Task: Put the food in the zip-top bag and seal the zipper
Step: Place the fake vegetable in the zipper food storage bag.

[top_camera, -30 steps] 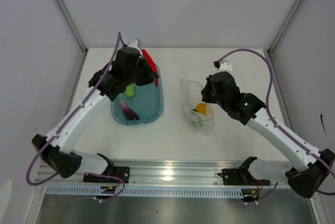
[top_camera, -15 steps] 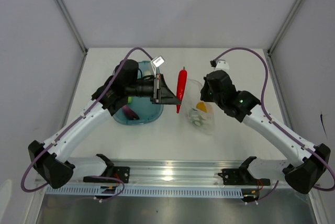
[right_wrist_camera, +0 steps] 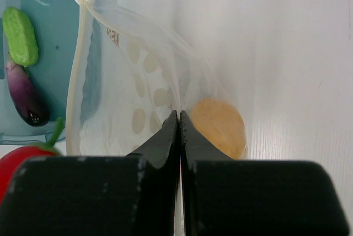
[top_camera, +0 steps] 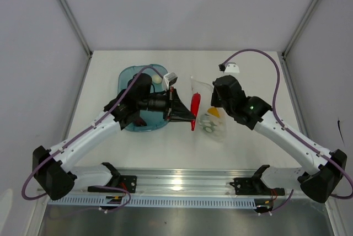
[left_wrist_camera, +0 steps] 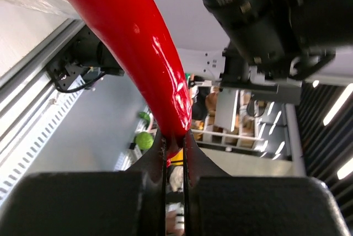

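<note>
The red chili hangs outside the bag, beside its open edge, so my left gripper should first move it about 6 cm outward and about 4 cm down, into the bag, before releasing it, or the chili would drop short.
My left gripper (top_camera: 191, 117) is shut on the red chili (top_camera: 194, 105), holding it by one end right beside the zip-top bag (top_camera: 208, 116); the chili (left_wrist_camera: 132, 43) fills the left wrist view. My right gripper (top_camera: 215, 102) is shut on the bag's clear film (right_wrist_camera: 160, 81), pinching a fold of it. The yellow-orange piece (right_wrist_camera: 218, 127) lies inside the bag. The light green pod (right_wrist_camera: 20, 36) and the purple piece (right_wrist_camera: 25, 99) lie in the teal tub. A white ball (top_camera: 157, 79) sits at the tub's far edge. The zipper (right_wrist_camera: 77, 76) runs along the bag's open edge.
The teal tub (top_camera: 128, 77) stands left of the bag, partly under my left arm. Grey walls and metal posts close in the table on three sides. A metal rail (top_camera: 182, 183) runs along the near edge.
My left arm has carried the red chili from above the tub rightward and down to the bag's side. My right gripper has stayed pinched on the bag.
</note>
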Controlling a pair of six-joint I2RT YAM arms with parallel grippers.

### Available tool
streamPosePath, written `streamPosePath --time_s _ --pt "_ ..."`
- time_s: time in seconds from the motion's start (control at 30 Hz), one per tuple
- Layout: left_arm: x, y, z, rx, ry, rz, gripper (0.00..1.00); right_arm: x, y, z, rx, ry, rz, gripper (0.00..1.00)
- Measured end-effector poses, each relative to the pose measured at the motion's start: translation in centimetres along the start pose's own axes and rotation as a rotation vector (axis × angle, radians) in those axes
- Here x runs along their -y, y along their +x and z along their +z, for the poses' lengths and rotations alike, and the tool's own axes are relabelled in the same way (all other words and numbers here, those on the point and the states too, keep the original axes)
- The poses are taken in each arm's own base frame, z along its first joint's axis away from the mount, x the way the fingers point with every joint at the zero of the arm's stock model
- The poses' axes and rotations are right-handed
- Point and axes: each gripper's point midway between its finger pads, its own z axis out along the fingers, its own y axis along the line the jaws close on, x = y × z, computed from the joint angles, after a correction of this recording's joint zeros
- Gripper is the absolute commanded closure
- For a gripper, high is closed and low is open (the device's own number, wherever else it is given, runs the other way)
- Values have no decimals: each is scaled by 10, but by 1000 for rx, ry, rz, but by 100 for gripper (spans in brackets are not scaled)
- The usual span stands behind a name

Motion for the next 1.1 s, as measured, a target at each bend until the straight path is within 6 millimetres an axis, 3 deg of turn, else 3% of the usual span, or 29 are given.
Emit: streamPosePath --time_s 0.6,0.7,0.73,0.83,0.97,1.0,1.1 --pt "-34 -47 33 110 -105 -300 99 -26 -3 -23 59 -67 -41 100" --pt "-37 -58 33 161 -119 -301 87 -26 -6 -28 69 -75 -36 100" --pt "-38 -61 34 172 -122 -301 72 -26 -6 -28 70 -75 -36 100" --pt "-44 -68 39 185 -132 -304 43 -25 -6 -29 69 -74 -37 100" --pt "-56 -75 48 180 -153 -318 33 -25 -5 -29 67 -73 -40 100" --pt "-57 -76 50 177 -157 -312 19 -25 -5 -29 68 -71 -41 100" --pt "-54 -78 50 171 -171 -257 13 -23 -6 -29 71 -63 -44 100"
